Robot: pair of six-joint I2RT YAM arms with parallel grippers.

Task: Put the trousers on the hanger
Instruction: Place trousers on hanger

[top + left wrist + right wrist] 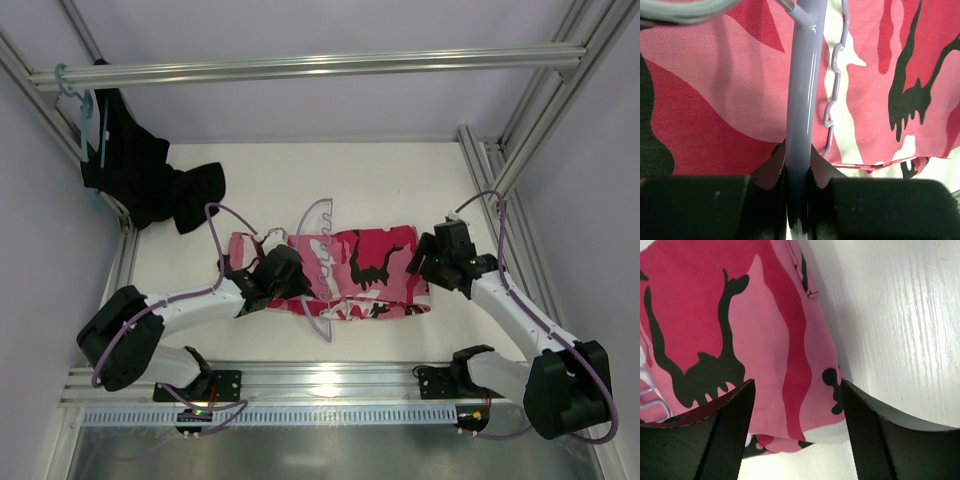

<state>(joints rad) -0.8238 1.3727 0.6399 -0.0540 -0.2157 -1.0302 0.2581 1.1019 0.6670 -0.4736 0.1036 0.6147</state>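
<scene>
My right gripper picks up the trousers [365, 270] by the edge of their end [423, 281] beyond the hanger next, to fold that end over the hanger's bar.
The pink, crimson, white and black camouflage trousers [365, 270] lie folded on the white table. The pale lilac hanger [318, 262] lies across their left part, its hook toward the left. My left gripper [287, 272] is shut on the hanger's bar [801, 125], over the trousers [715, 100]. My right gripper [428, 262] is open just above the trousers' right end [765, 340], one finger over the cloth, the other at its edge.
A plain black garment [150, 180] hangs on a teal hanger [85, 110] from the metal rail [300, 65] at the back left. Aluminium frame posts [490, 170] run along both sides. Bare white table [900, 315] lies right of the trousers.
</scene>
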